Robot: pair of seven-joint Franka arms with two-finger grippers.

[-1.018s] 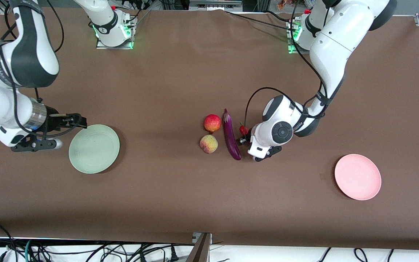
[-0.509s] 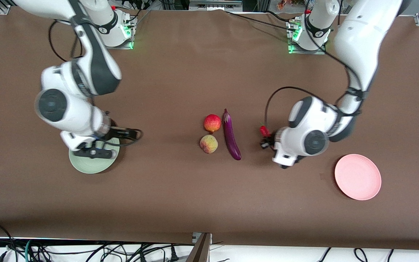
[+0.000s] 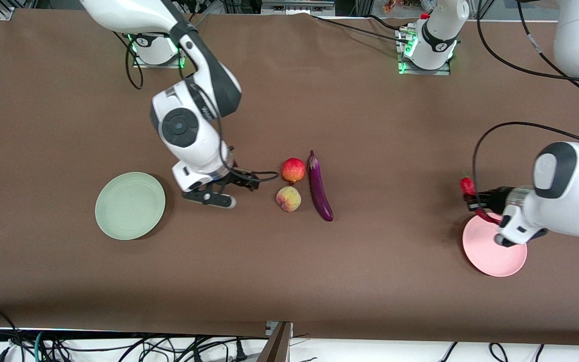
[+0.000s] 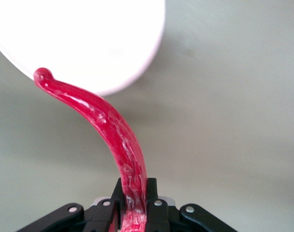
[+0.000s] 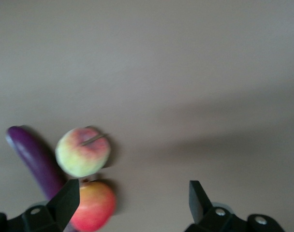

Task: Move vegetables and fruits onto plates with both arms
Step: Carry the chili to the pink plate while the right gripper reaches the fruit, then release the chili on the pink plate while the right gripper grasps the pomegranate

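Note:
My right gripper grabs the red fruit by its round middle [image 3: 293, 171] next, to bring it to the mint green plate [image 3: 130, 205].
My left gripper [image 3: 473, 199] is shut on the red chili pepper [image 3: 466, 185] and holds it over the rim of the pink plate [image 3: 490, 256]. In the left wrist view the curved chili [image 4: 115, 130] runs out from between the shut jaws [image 4: 135, 193], its tip over the plate's edge [image 4: 89, 38]. My right gripper [image 3: 253, 181] is open, low over the table beside the red fruit [image 3: 293, 170] and the peach [image 3: 288, 199]. The purple eggplant [image 3: 319, 187] lies beside both fruits. The right wrist view shows the peach [image 5: 82, 151], red fruit [image 5: 93, 205] and eggplant [image 5: 33, 157] beside the open gripper [image 5: 134, 193].
The mint green plate [image 3: 129, 205] lies toward the right arm's end of the table with nothing on it. Both arm bases [image 3: 156, 48] [image 3: 426, 50] stand along the table's back edge. Loose cables [image 3: 118, 347] hang below the front edge.
My left arm lifted the chili away from beside the eggplant and carried it to the pink plate. My right arm swung from the green plate over to the fruits, gripper staying open.

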